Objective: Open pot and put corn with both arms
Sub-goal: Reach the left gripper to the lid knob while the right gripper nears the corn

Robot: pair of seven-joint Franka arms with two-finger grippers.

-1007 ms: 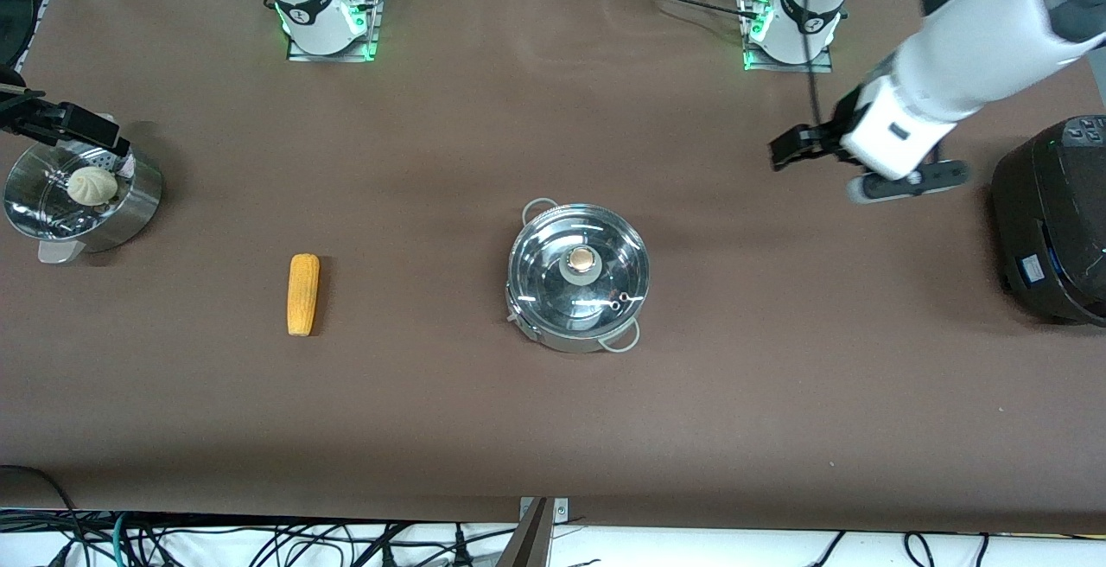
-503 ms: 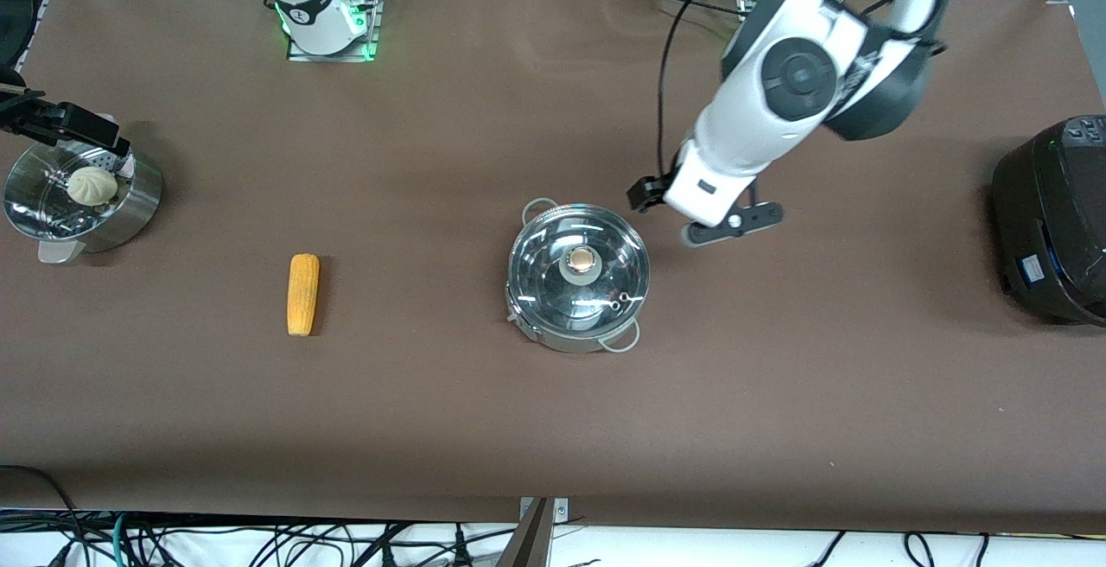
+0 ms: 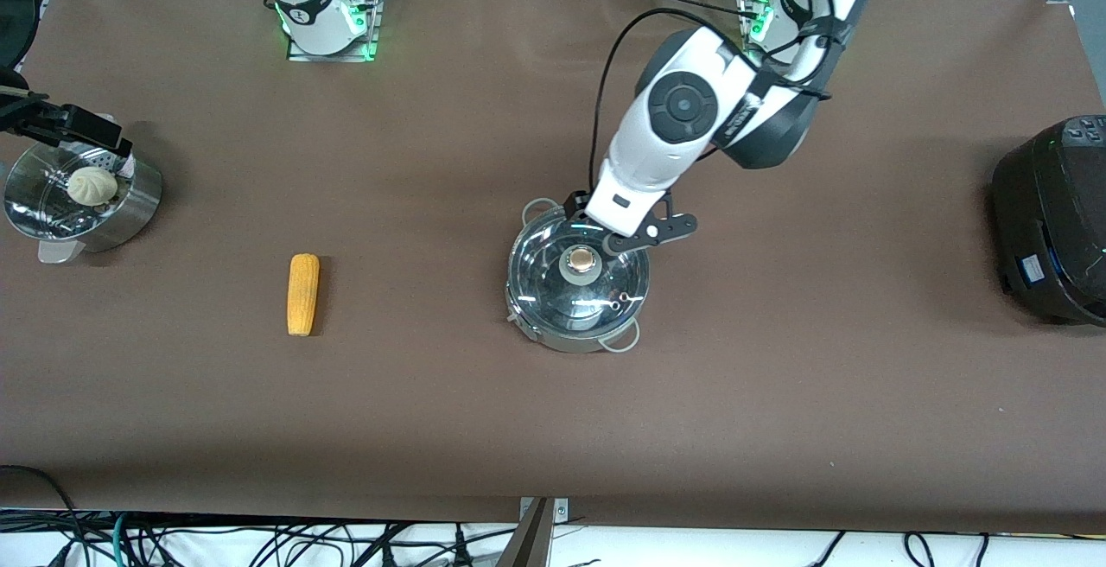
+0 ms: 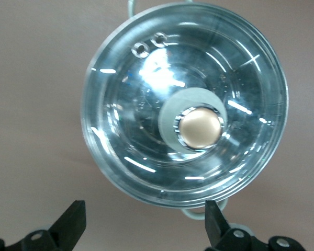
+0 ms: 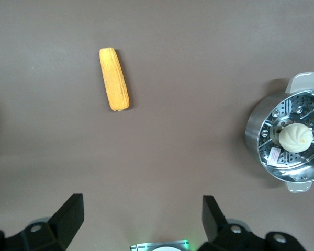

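Observation:
I need to grab the glass lid by its tan knob [image 3: 581,262] with my left gripper next, to open the pot for the corn [image 3: 303,294].
The steel pot [image 3: 577,290] stands mid-table with its glass lid [image 4: 146,151] on and the tan knob [image 3: 581,262] in the middle. My left gripper [image 4: 144,209] is open and empty above the pot's rim on the side away from the front camera, by one loop handle [image 4: 199,214]; the knob [image 4: 200,127] lies apart from its fingertips. The left wrist [image 3: 631,187] covers that rim in the front view. The corn [image 3: 303,294] lies on the table toward the right arm's end. My right gripper [image 5: 142,204] is open and empty, waiting high over the table near its base, with the corn [image 5: 114,78] well apart.
A smaller steel steamer pot [image 3: 130,204] with a pale bun [image 3: 92,185] stands at the right arm's end. A big black cooker [image 3: 1050,221] stands at the left arm's end. A black part [image 3: 65,124] shows over the steamer's rim.
My left arm has swung from near the black cooker to over the pot's rim, gripper still open. The right arm, corn and pot have not moved.

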